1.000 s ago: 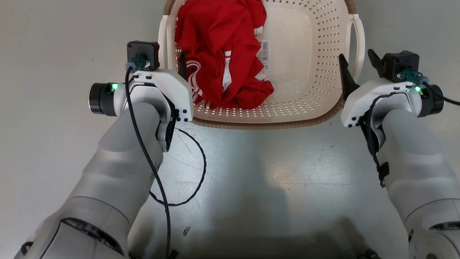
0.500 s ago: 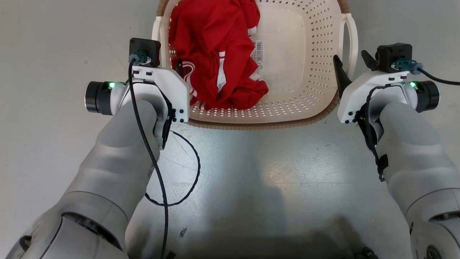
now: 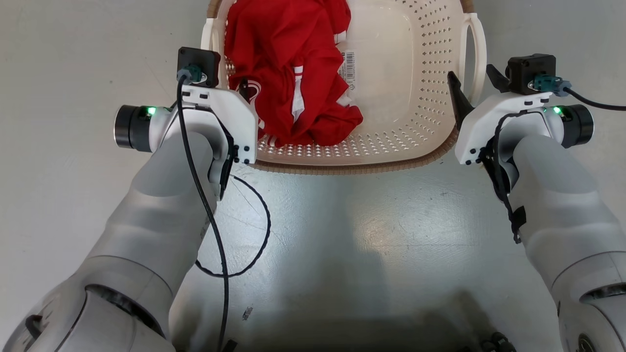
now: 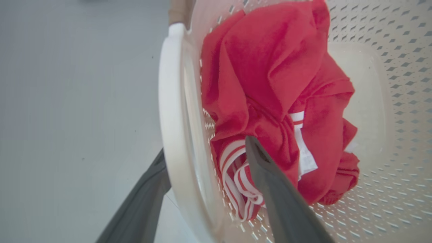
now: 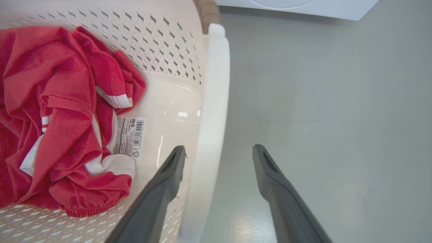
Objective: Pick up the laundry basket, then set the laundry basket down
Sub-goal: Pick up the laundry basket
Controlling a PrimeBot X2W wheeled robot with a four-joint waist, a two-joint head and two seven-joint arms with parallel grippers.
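Note:
The left gripper grips the laundry basket by its white loop handle (image 3: 208, 34) beside the red garment (image 3: 293, 63) next, to pick the basket up.
The cream perforated laundry basket (image 3: 352, 167) with a brown rim stands on the grey floor and holds a crumpled red garment (image 3: 293, 63). My left gripper (image 3: 227, 85) is open and straddles the left loop handle (image 4: 168, 101), one finger outside and the other inside against the red garment (image 4: 270, 67). My right gripper (image 3: 470, 73) is open too. The right handle (image 5: 216, 101) runs between its fingers, untouched on the outer side. In the wrist views the basket wall (image 4: 388, 50) (image 5: 162, 40) curves away from each gripper (image 4: 206, 148) (image 5: 219, 147).
A white washing machine (image 5: 297, 6) stands on the floor beyond the basket. A black cable (image 3: 259, 230) hangs in a loop from my left wrist over the floor. Grey floor (image 3: 367, 244) lies open on both sides of the basket and in front of me.
The whole head picture has shifted a little left. Both grippers have crept slightly farther forward along the handles. The jaws stay open and the basket has not left the floor.

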